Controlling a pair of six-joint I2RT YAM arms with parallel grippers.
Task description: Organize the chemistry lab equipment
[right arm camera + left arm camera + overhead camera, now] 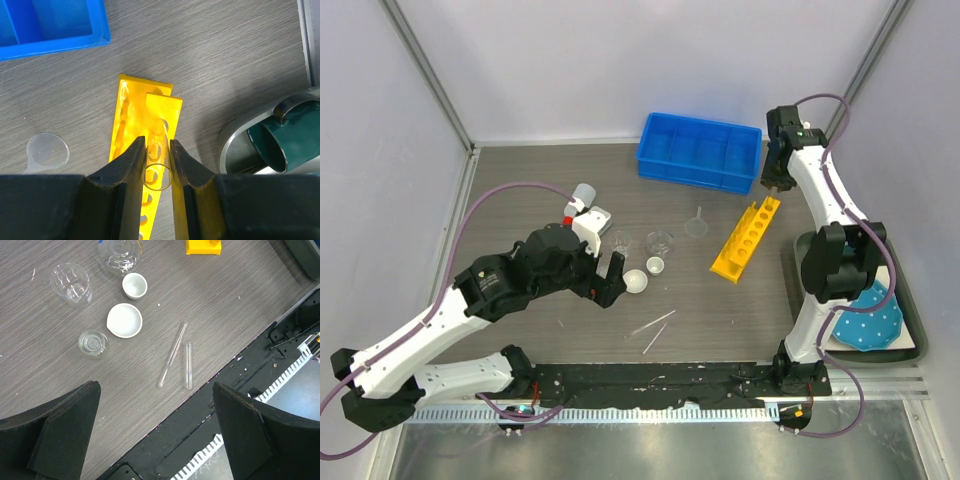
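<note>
The thin glass tube's lower end sits in the rack's end hole, whose rim surrounds it, so my right gripper releases the tube next.
My right gripper is shut on a thin glass tube, held upright over the far end of the yellow holed rack. The tube's lower end is at an end hole. My left gripper hangs open and empty above the table. Two glass tubes lie just ahead of it. Two white dishes and small beakers stand beyond. The funnel stands beside the rack. The red-capped squeeze bottle is behind my left arm.
A blue bin stands at the back. On the right a grey tray carries a blue dotted plate. A teal mug lies in the grey tray too. The black base rail runs along the near edge.
</note>
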